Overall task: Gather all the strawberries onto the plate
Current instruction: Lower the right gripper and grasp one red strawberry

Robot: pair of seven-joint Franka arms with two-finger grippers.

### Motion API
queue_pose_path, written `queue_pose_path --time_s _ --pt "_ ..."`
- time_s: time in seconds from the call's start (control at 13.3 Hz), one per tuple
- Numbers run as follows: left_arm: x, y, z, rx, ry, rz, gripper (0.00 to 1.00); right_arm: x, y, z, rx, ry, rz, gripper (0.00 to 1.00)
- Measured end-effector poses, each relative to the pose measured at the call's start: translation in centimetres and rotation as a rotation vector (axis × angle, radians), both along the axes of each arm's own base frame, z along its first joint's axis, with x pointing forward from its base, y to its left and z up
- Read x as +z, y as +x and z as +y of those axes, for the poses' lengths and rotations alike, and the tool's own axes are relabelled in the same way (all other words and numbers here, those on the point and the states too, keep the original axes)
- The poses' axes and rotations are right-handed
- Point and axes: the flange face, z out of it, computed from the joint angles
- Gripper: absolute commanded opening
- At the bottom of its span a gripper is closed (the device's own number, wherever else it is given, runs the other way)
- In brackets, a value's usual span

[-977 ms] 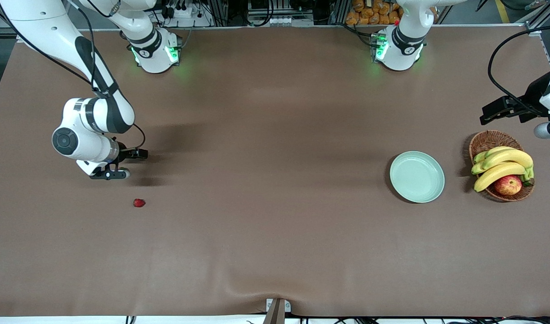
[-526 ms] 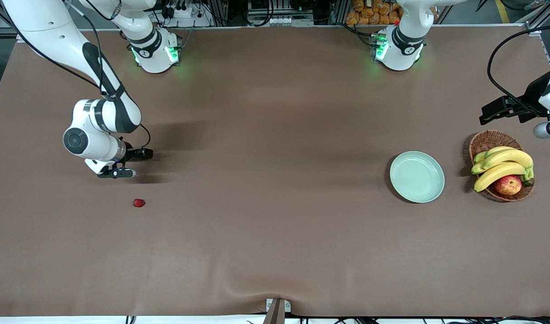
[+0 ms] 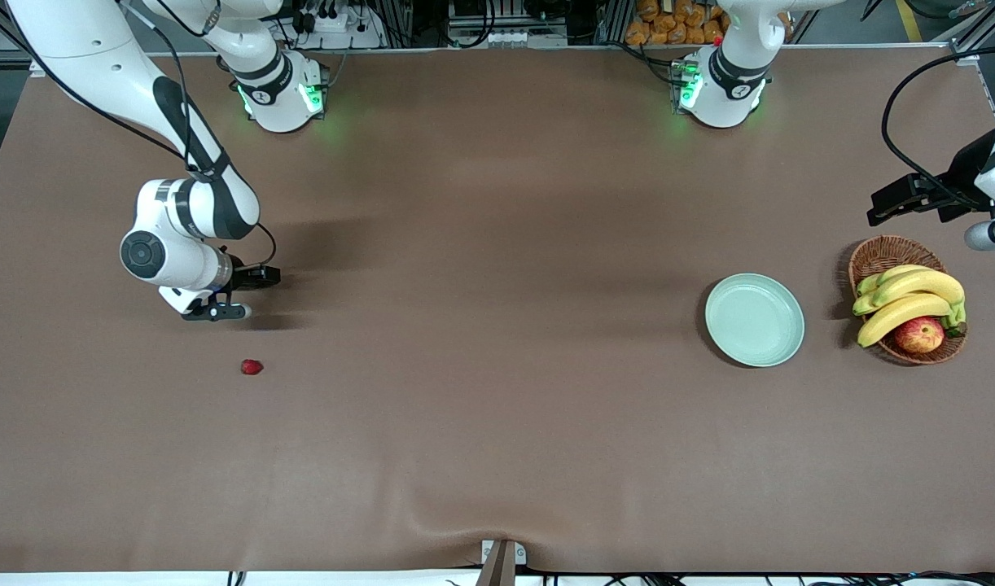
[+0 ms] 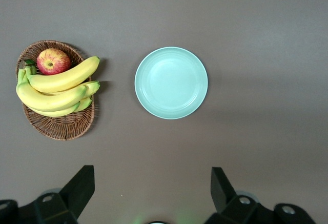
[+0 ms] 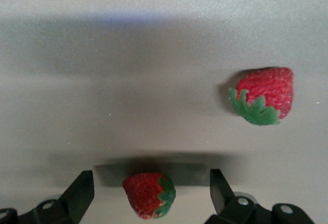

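Observation:
My right gripper closes on the lower strawberry next, since in the right wrist view its fingers stand on either side of that strawberry.
My right gripper [image 3: 214, 311] is low over the table near the right arm's end. In the right wrist view it [image 5: 151, 174] is open, with one strawberry [image 5: 148, 196] lying between the jaws and untouched; that berry is hidden in the front view. A second strawberry [image 3: 252, 367] lies on the table nearer to the front camera and also shows in the right wrist view [image 5: 262, 102]. A third shows in the right wrist view, hidden by the arm in the front view. The mint-green plate [image 3: 754, 319] is empty near the left arm's end. My left gripper [image 3: 986, 236] waits high above the basket, open and empty [image 4: 152, 175], with the plate [image 4: 171, 82] below it.
A brown wicker basket [image 3: 880, 256] with bananas [image 3: 909, 297] and a red-yellow apple [image 3: 918, 334] stands beside the plate, at the left arm's end of the table. The brown table cover [image 3: 497, 407] has a slight wrinkle at its front edge.
My right gripper has shifted a little toward the middle of the table, staying low. The strawberry on the table, the plate and the left arm have not moved.

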Motion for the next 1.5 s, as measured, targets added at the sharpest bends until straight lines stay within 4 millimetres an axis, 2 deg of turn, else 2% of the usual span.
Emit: queue_pose_path --time_s 0.3,0.38,0.53,0.6,0.68,0.75,1.28,1.43,1.5 --pt "0.0 0.0 -0.1 -0.001 0.0 0.0 1.0 -0.1 -0.2 0.0 0.0 0.0 0.005 1.0" --pt "0.0 0.0 -0.1 -0.002 0.0 0.0 1.0 -0.1 -0.2 0.0 0.0 0.0 0.005 0.84" --pt "0.0 0.0 -0.1 -0.002 0.0 0.0 1.0 -0.1 -0.2 0.0 0.0 0.0 0.005 0.45" --pt "0.0 0.0 -0.1 -0.002 0.0 0.0 1.0 0.0 -0.1 0.0 0.0 0.0 0.003 0.31" --pt "0.0 0.0 -0.1 -0.002 0.0 0.0 1.0 0.3 -0.1 0.1 0.001 0.001 0.001 0.22" --pt "0.0 0.0 -0.1 -0.002 0.0 0.0 1.0 0.5 0.0 0.0 0.0 0.0 -0.001 0.2" --pt "0.0 0.0 0.0 -0.001 0.0 -0.001 1.0 0.8 0.0 0.3 0.008 0.001 0.003 0.2" --pt "0.0 0.0 0.1 0.002 0.0 -0.001 1.0 2.1 0.4 1.1 0.023 0.002 -0.013 0.2" --pt "0.0 0.0 0.3 0.005 0.0 -0.001 1.0 3.3 0.8 1.6 0.033 0.002 -0.029 0.2"
